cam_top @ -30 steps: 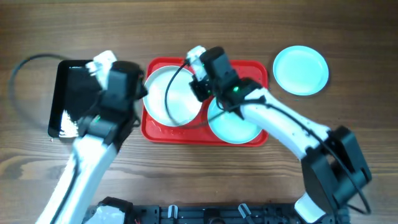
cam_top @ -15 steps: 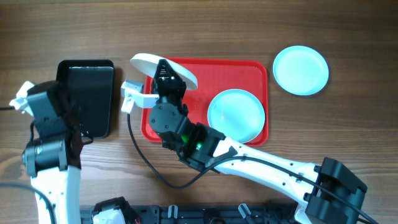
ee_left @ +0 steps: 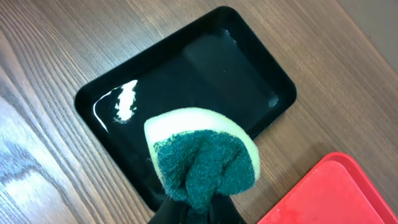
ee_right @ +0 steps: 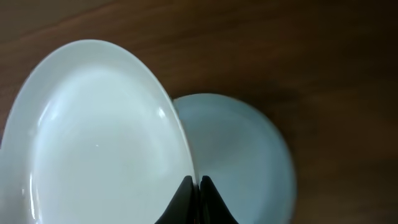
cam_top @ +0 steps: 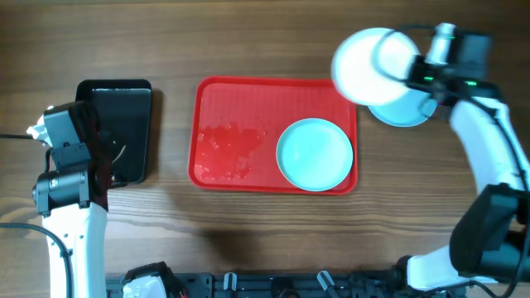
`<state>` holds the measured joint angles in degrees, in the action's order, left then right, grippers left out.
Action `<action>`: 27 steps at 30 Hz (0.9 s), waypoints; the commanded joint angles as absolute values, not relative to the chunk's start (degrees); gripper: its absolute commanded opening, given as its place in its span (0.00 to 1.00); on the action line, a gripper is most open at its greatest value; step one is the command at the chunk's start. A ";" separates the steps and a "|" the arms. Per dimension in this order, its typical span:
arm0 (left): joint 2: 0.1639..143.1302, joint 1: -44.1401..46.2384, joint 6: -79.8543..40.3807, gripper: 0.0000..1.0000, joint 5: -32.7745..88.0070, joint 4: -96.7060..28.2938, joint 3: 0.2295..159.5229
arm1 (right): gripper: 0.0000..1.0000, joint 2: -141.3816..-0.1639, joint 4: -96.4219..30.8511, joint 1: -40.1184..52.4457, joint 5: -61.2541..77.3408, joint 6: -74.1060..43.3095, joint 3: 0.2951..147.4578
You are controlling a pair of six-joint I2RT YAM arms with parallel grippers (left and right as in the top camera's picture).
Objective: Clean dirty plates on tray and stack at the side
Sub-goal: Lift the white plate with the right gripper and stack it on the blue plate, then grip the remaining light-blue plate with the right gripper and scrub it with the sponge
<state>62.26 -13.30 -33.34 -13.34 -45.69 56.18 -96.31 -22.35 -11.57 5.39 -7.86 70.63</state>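
Note:
My right gripper should keep holding the white plate (cam_top: 367, 66) and move it about 7 cm across, over the outer turquoise plate (cam_top: 404, 111), and about 3 cm down before letting go. For now the white plate's rim overhangs the tray, leaving much of that turquoise plate exposed.
My right gripper (cam_top: 411, 76) is shut on the rim of the white plate (cam_top: 367, 66) and holds it in the air over a pale turquoise plate (cam_top: 406, 112) on the table right of the red tray (cam_top: 217, 108). In the right wrist view the jaws (ee_right: 194, 186) pinch the white plate's (ee_right: 93, 137) edge, the turquoise plate (ee_right: 236, 149) below. A second turquoise plate (cam_top: 314, 154) lies in the tray's right half. My left gripper (ee_left: 205, 208) is shut on a green and yellow sponge (ee_left: 202, 155) above the black tray (ee_left: 186, 81).
The black glossy tray (cam_top: 128, 108) lies left of the red tray. The red tray's left half shows wet smears (cam_top: 228, 149). My left arm (cam_top: 70, 178) is at the table's left edge. Wood table all around.
My right arm has swung from the red tray's left end to the far right, carrying the white plate over the turquoise plate on the table. My left arm has moved to the left.

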 commanded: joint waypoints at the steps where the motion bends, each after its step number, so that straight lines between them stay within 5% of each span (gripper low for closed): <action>1: 62.15 -13.67 -33.45 0.04 -12.80 -45.45 56.25 | 0.04 -97.17 -22.33 -16.32 8.60 -9.61 70.74; 5: 62.17 -13.67 -33.43 0.04 -12.80 -45.45 56.25 | 0.04 -103.22 -21.67 -17.32 2.42 -14.13 70.74; 6: 62.15 -13.67 -33.43 0.04 -12.82 -45.45 56.25 | 0.12 -104.73 -21.19 -17.32 2.39 -14.06 70.74; 8: 62.17 -13.67 -33.43 0.04 -12.82 -45.43 56.25 | 0.47 -105.78 -20.91 -17.32 2.70 -13.45 70.78; 9: 62.17 -13.67 -33.43 0.04 -12.82 -45.45 56.25 | 0.50 -105.06 -22.00 -17.26 3.99 -13.47 70.91; 14: 62.17 -13.67 -33.45 0.04 -12.80 -45.25 56.25 | 0.53 -93.19 -36.07 -10.61 25.28 -6.17 70.91; 20: 62.17 -13.67 -33.43 0.04 -12.21 -44.64 56.25 | 0.57 -97.34 -41.98 12.64 3.73 -5.98 65.52; 27: 62.17 -13.67 -33.43 0.04 -12.19 -44.66 56.25 | 0.57 -102.67 -39.81 15.86 -1.32 -2.44 64.16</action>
